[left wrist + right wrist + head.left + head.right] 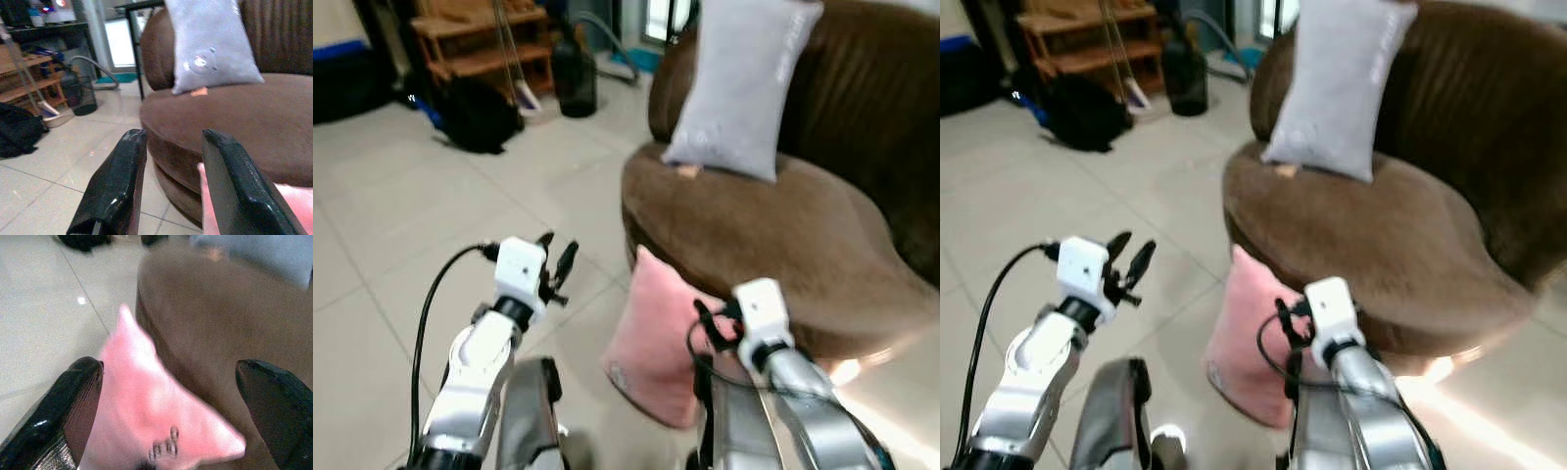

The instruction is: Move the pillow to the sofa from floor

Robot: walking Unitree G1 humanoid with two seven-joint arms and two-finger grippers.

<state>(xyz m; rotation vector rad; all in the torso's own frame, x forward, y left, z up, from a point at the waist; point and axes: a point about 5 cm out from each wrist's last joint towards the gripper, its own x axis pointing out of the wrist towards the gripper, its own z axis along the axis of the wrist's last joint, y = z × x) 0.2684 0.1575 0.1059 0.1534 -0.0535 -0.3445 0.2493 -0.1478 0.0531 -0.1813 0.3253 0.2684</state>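
Note:
The pink pillow needs to be lifted from the floor onto the sofa (764, 225). My right gripper needs to grab the pillow by its top corner (644, 257) next.
A pink pillow (651, 343) stands on the tiled floor, leaning against the front of the round brown sofa (764, 225). A grey pillow (739, 83) is propped upright on the sofa seat against the backrest. My left gripper (558, 264) is open in the air, a little left of the pink pillow and above it; in the left wrist view its fingers (122, 186) point at the sofa front. My right gripper (168, 369) is open wide just above the pink pillow (146, 406), one finger on each side of its top corner, holding nothing.
A black bag (475, 113) lies on the floor at the back left, before a wooden shelf (484, 44). A dark container (575, 73) stands next to the shelf. Pale tiled floor (401, 225) stretches out to the left of the sofa.

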